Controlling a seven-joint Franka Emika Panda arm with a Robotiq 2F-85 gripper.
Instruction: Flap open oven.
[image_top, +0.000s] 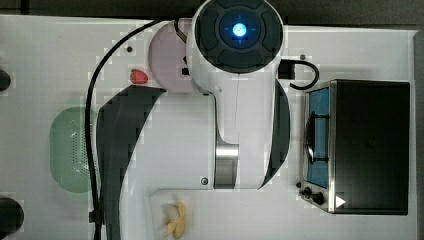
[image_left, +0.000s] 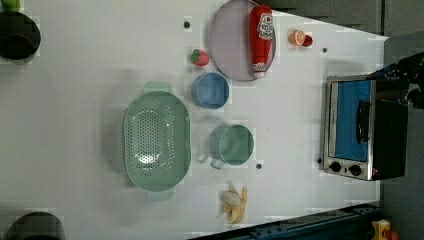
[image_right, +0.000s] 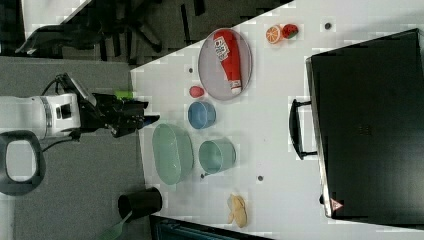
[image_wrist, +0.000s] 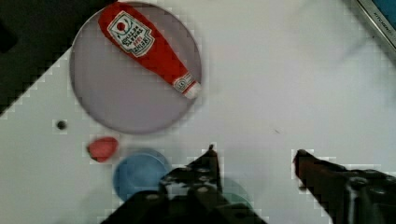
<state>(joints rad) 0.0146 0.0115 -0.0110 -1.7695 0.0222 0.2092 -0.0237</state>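
Observation:
My gripper will next hook the dark bar handle (image_left: 362, 122) on the oven with closed fingers, to flap open its blue glass door (image_left: 346, 112).
The oven (image_left: 365, 127) stands at the left view's right edge: a black box with a silver front frame, blue glass door and knobs. Its door is shut, with the dark bar handle (image_right: 295, 127) sticking out of the front towards the table's middle. The oven's black top (image_top: 372, 145) lies at the top view's right. My gripper (image_wrist: 256, 156) hangs open, with nothing between its fingers, high above the blue bowl and green cup. In the right view the gripper (image_right: 150, 113) is far to the left of the oven and touches nothing. A corner of the oven's frame (image_wrist: 378, 18) is in the wrist view.
A purple plate (image_left: 232, 60) holds a red ketchup bottle (image_left: 261, 35). Near it lie a strawberry (image_left: 200, 58), a blue bowl (image_left: 210, 90), a green cup (image_left: 231, 145), a green colander (image_left: 157, 141) and a banana (image_left: 235, 204). White table lies between these and the oven.

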